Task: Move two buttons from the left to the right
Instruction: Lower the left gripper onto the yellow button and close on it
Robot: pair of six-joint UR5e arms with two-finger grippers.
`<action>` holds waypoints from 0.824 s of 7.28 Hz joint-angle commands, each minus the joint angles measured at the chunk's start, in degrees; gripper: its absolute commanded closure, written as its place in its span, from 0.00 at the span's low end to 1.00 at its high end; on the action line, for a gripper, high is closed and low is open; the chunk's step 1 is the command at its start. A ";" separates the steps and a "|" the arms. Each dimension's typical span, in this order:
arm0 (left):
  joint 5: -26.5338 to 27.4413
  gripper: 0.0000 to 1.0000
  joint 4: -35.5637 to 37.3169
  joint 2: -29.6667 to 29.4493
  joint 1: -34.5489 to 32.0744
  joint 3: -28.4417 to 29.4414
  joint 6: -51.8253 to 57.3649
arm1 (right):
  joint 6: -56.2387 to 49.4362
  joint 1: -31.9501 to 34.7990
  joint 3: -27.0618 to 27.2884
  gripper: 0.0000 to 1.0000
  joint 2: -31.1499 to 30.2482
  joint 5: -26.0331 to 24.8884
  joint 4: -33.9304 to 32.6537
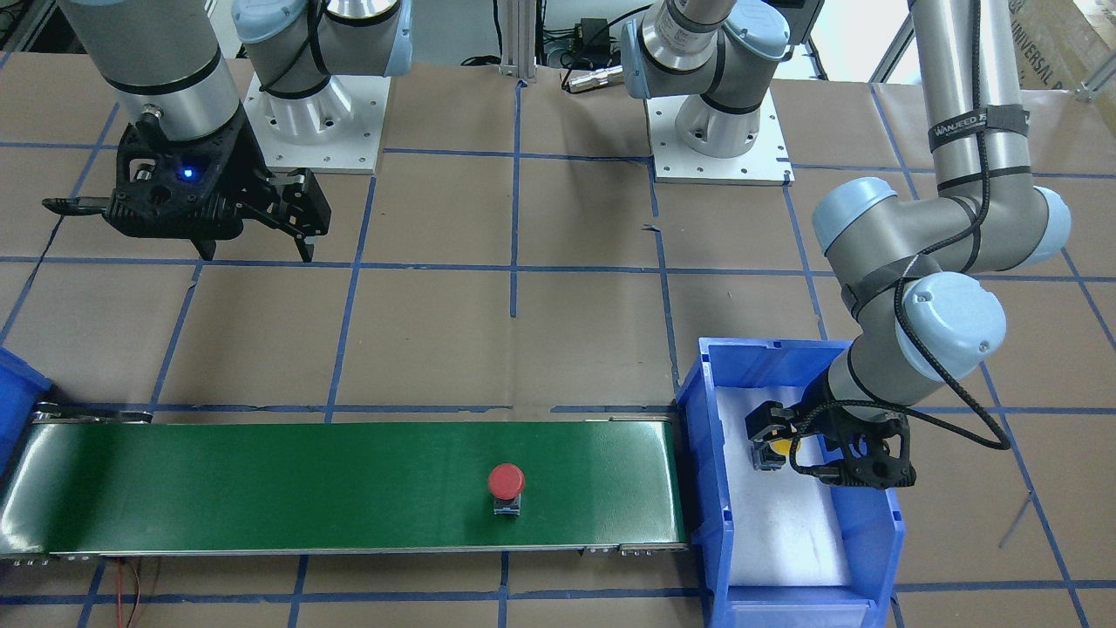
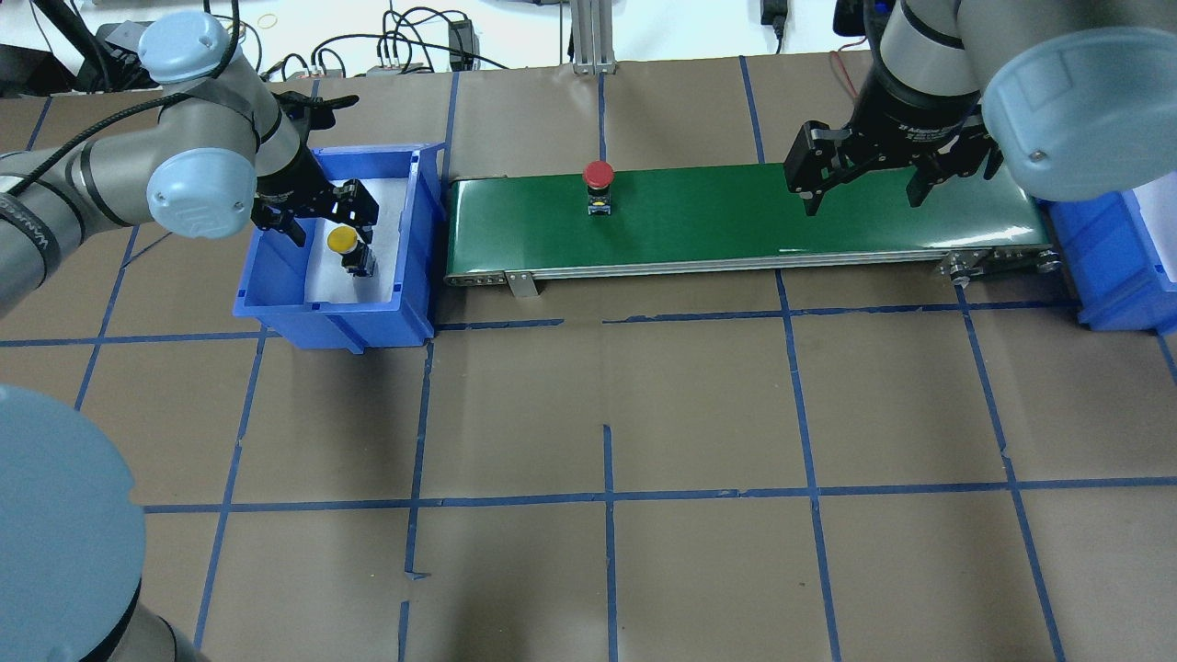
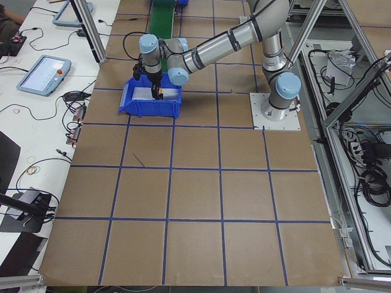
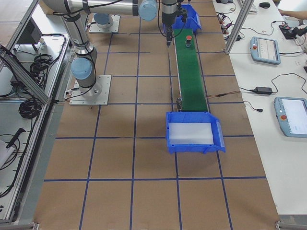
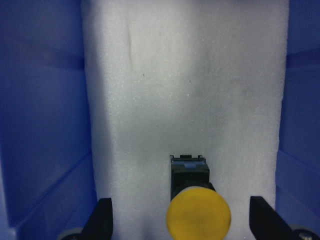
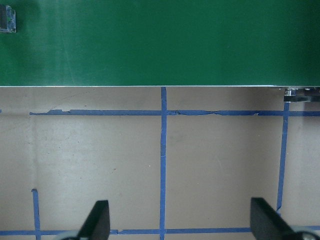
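I will grab the yellow button's round cap [image 1: 782,447] with my left gripper next, so that I can move the button out of the blue bin [image 1: 795,565].
The yellow button [image 2: 342,240] lies on the white foam floor of the left blue bin [image 2: 331,317]. My left gripper [image 2: 333,228] is down inside that bin and open. In the left wrist view its fingers [image 5: 102,217] stand wide on either side of the yellow button [image 5: 198,217] without touching it. The red button [image 2: 599,174] stands upright on the green conveyor belt [image 2: 828,221], about a third of the way along from the left bin. My right gripper [image 2: 864,195] hangs open and empty over the table beside the belt.
A second blue bin [image 2: 1113,267] with a white foam floor sits at the belt's right end. The arms' white base plates [image 1: 719,157] stand behind the belt. Brown paper with blue tape lines [image 2: 607,496] covers the table.
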 commanded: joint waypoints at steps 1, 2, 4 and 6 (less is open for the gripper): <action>-0.14 0.71 0.00 -0.13 -0.07 0.33 -1.08 | -0.03 -0.04 -0.01 0.00 -0.06 0.05 0.30; -0.23 0.81 0.00 -0.14 -0.34 0.50 -1.96 | 0.05 -0.13 0.08 0.00 -0.06 0.14 0.31; -0.14 0.87 -1.30 1.35 -0.86 3.12 -3.20 | 0.05 -0.04 0.17 0.00 -0.06 0.14 0.39; 0.47 0.87 -12.77 5.99 -1.91 8.56 -3.63 | 0.14 0.13 0.17 0.00 -0.06 -0.04 0.48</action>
